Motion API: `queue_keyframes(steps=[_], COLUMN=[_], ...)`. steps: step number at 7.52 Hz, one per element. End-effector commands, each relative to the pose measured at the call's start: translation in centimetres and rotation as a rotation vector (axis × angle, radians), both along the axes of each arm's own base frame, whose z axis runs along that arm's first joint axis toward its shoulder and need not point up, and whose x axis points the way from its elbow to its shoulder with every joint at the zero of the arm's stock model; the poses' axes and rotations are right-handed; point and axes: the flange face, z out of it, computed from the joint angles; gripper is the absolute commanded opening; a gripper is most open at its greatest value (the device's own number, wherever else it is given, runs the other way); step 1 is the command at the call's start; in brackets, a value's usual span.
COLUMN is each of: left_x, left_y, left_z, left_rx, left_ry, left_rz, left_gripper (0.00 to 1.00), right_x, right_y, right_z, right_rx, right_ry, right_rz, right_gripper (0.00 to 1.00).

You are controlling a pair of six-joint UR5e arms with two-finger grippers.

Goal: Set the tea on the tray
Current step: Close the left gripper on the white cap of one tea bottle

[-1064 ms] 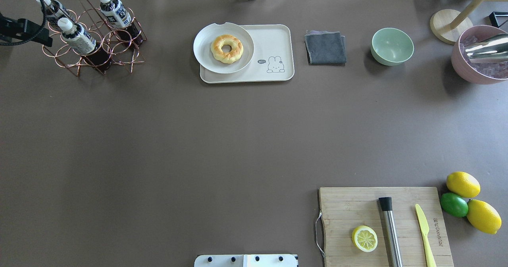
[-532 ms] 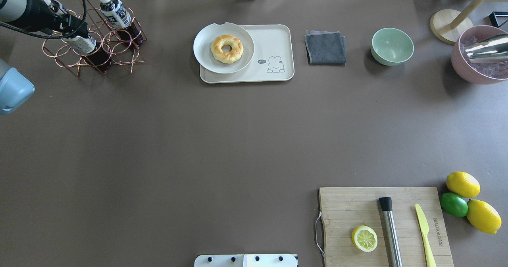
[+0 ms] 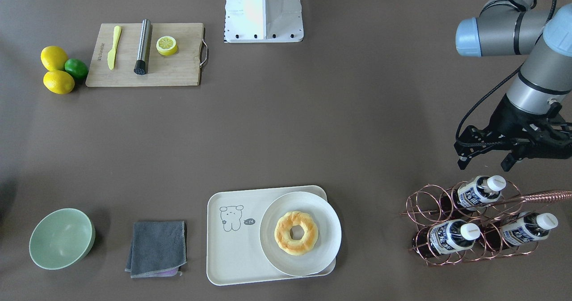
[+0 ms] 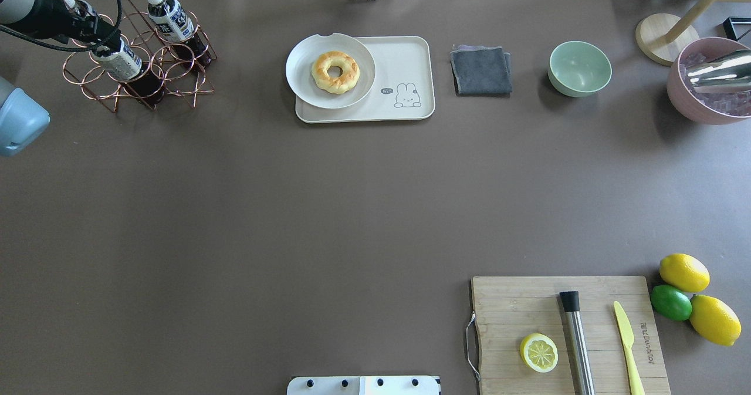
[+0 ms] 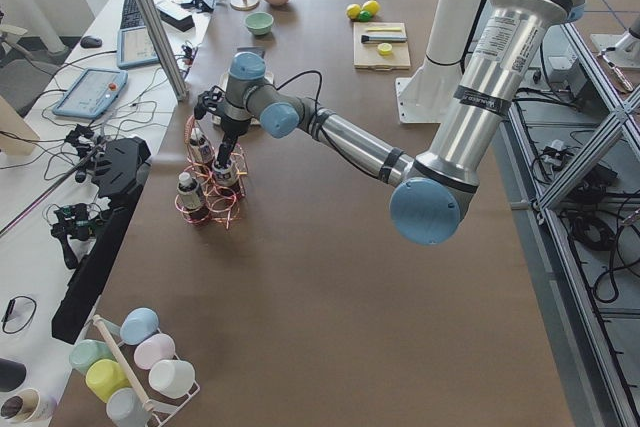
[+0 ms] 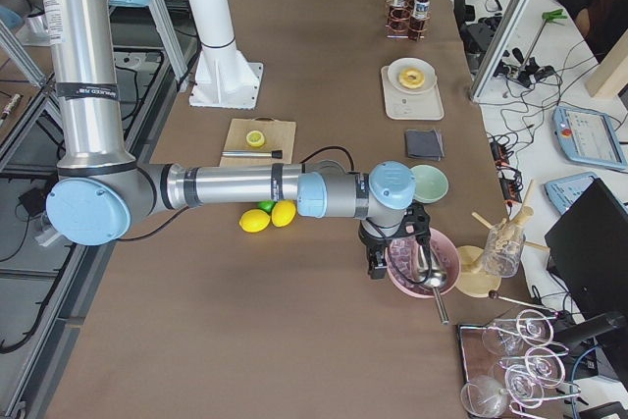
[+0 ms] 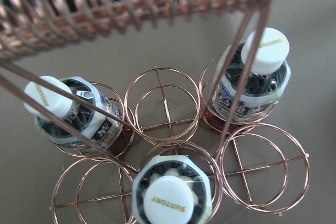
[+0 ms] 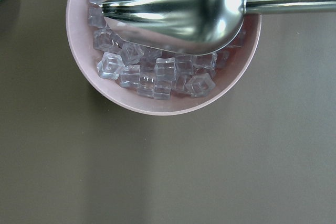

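I will place the tea on the tray (image 3: 234, 252), so next I will grab the nearest bottle by its white cap (image 3: 496, 183) with my left gripper.
Three tea bottles stand in a copper wire rack (image 3: 420, 211) at the table's far left corner. The one nearest the robot (image 3: 478, 190) has a white cap and a blue-and-white label, and the other two (image 3: 451, 237) (image 3: 527, 228) look alike. The left wrist view looks straight down on their caps (image 7: 168, 200). My left gripper (image 3: 485, 160) hovers open and empty just above that nearest bottle, over the rack (image 4: 188, 84). The cream tray (image 4: 405, 60) with the rabbit drawing lies at the far middle. My right gripper (image 6: 378, 262) hangs open and empty beside the pink bowl.
A white plate (image 4: 299, 84) with a donut covers the tray's left half. A grey cloth (image 4: 480, 70), a green bowl (image 4: 579, 68) and a pink bowl of ice (image 8: 157, 106) with a metal scoop stand to the right. A cutting board (image 4: 510, 307), lemons and a lime lie near right.
My left arm has swung in from the left edge and now hangs over the bottle rack. Nothing else has moved.
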Motion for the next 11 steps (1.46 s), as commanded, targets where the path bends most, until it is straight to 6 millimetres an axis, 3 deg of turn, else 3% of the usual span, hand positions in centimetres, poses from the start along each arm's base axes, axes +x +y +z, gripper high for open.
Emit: queue_keyframes(steps=[1,5,8,11], left_x=[-0.4,0.0,0.3,0.3], left_y=[-0.8,-1.5,-2.2,-2.2], left_z=[0.4,0.5,-0.7,-0.3], left_rx=[-0.005,-0.01,0.001,0.002], left_ry=[-0.005,-0.008,-0.004,-0.008], left_rz=[-0.007,-0.004,-0.005,0.002], left_gripper=[0.91,0.9,0.88,0.87], right_x=[0.0,0.0,0.0,0.0], right_y=[0.0,0.0,0.0,0.1], right_z=[0.1,-0.1,0.1,0.4], right_rx=[-0.001,0.003,-0.001,-0.007], right_ry=[-0.001,-0.001,-0.001,-0.001], right_rz=[-0.001,0.0,-0.001,-0.001], right_gripper=[1.0,1.0,1.0,1.0])
